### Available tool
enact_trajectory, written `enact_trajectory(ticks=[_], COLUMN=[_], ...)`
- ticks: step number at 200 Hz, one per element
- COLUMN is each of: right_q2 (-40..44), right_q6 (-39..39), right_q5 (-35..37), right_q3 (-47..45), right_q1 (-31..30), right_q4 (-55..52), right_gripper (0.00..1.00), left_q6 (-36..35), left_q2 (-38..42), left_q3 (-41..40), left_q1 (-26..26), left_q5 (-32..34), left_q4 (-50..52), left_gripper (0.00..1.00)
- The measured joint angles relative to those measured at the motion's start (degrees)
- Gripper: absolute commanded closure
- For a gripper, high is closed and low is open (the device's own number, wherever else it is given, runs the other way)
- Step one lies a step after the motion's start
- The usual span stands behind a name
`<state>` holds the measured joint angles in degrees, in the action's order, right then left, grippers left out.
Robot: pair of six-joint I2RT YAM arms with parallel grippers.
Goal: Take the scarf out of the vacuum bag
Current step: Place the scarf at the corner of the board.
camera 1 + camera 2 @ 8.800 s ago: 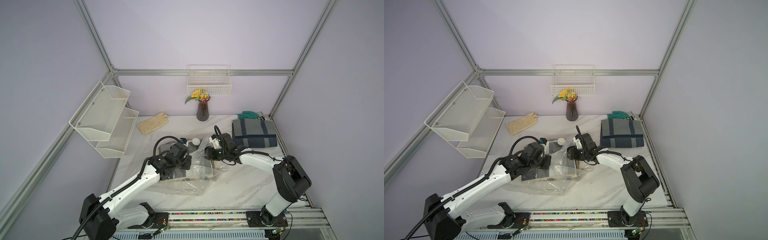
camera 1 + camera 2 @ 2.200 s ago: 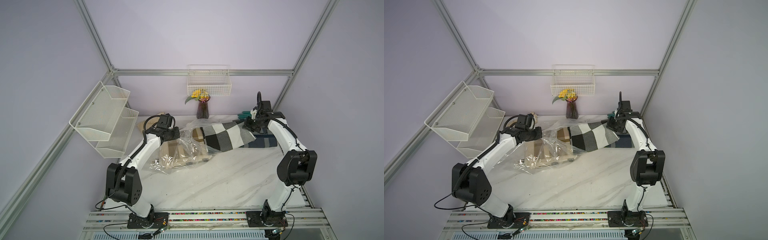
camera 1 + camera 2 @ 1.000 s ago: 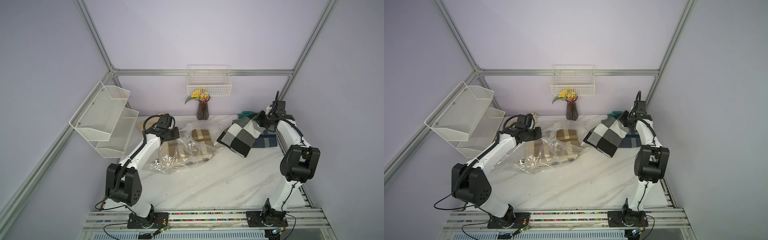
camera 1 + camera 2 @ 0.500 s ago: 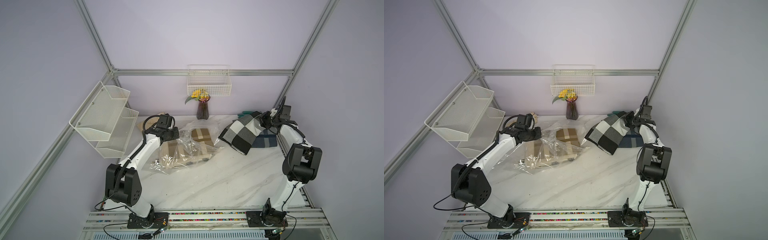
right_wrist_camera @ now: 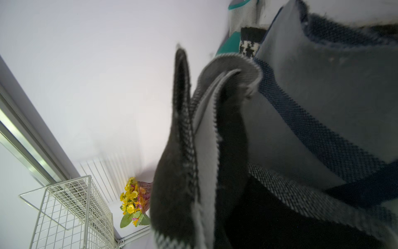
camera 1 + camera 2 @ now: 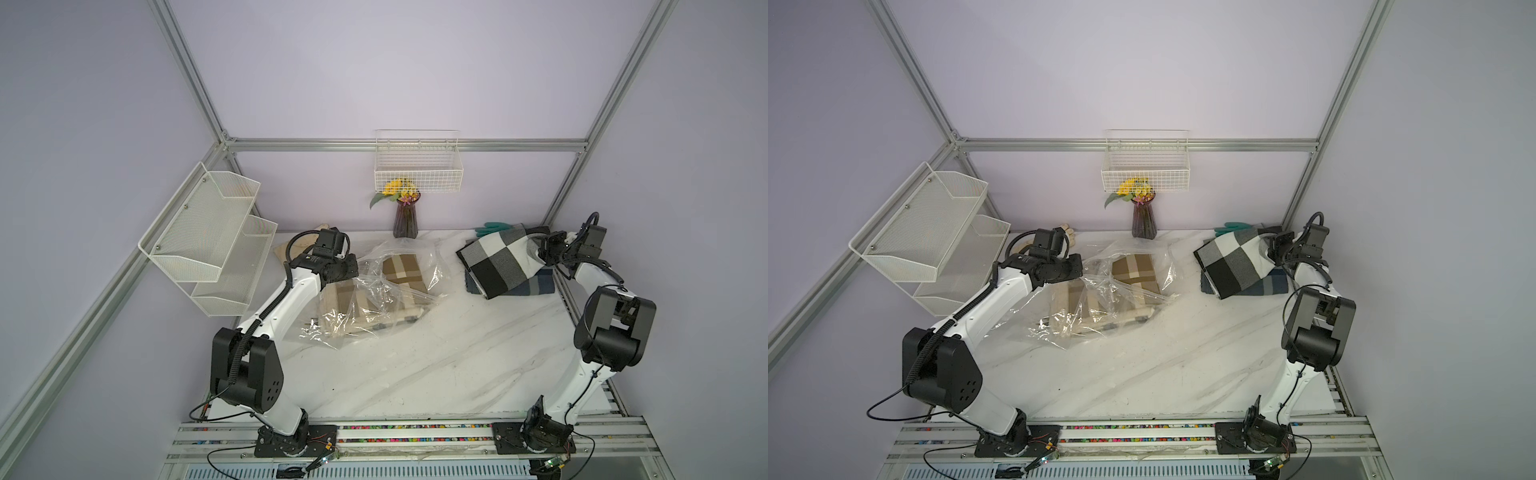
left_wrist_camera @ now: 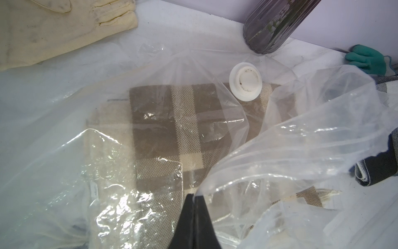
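Note:
My right gripper is still to stay closed for now: the scarf's black corner (image 6: 491,295) sticks out past the blue-grey cloth's front edge (image 6: 529,292), so I should pull the scarf about 6 cm to the right and lower it about 2 cm before I open my right gripper.
The black, grey and white checked scarf (image 6: 498,266) (image 6: 1233,262) hangs clear of the bag at the back right. My right gripper (image 6: 542,249) (image 6: 1273,249) is shut on one end of it. In the right wrist view the scarf (image 5: 178,172) fills the right part of the picture and hides the fingers. The clear, crinkly vacuum bag (image 6: 374,307) (image 6: 1100,307) lies left of centre with tan plaid cloth inside. My left gripper (image 6: 353,270) (image 7: 194,197) is shut on a raised fold of the bag (image 7: 290,140). Its white valve cap (image 7: 246,81) faces up.
A folded blue-grey plaid cloth (image 6: 528,286) lies under the hanging scarf, with a green glove (image 6: 492,227) behind it. A dark vase of flowers (image 6: 405,218) stands at the back wall below a wire basket (image 6: 417,172). A cream glove (image 7: 53,32) and mesh shelves (image 6: 208,241) are at the left.
My right gripper has carried the scarf further right and back, over the folded plaid cloth. The left arm and the bag have stayed still.

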<state>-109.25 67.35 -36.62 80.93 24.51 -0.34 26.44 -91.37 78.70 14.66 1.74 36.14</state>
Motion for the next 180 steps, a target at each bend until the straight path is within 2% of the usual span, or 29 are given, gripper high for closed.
enact_trajectory(ticks=[31,84,156,172,180], right_q2=[-2.05,-3.3,-3.85,-4.39,-4.72], right_q6=[5.46,10.43,2.45,1.51,1.16], right_q5=[-2.01,-2.54,-0.52,-0.2,-0.09], right_q3=[-1.73,-3.37,4.87,5.92,6.19], right_q1=[1.6,2.78,4.52,4.94,5.14], right_q4=[5.55,8.63,-2.78,-3.65,-3.98], right_gripper=[1.0,1.0,0.95,0.89,0.82], left_q6=[-0.02,0.0,0.0,0.0,-0.02], left_q2=[0.0,0.0,0.0,0.0,0.0], left_q3=[0.0,0.0,0.0,0.0,0.0], left_q1=[0.0,0.0,0.0,0.0,0.0], left_q5=[0.0,0.02,0.0,0.0,0.02], left_q4=[0.0,0.0,0.0,0.0,0.0], left_gripper=[1.0,1.0,1.0,1.0,1.0])
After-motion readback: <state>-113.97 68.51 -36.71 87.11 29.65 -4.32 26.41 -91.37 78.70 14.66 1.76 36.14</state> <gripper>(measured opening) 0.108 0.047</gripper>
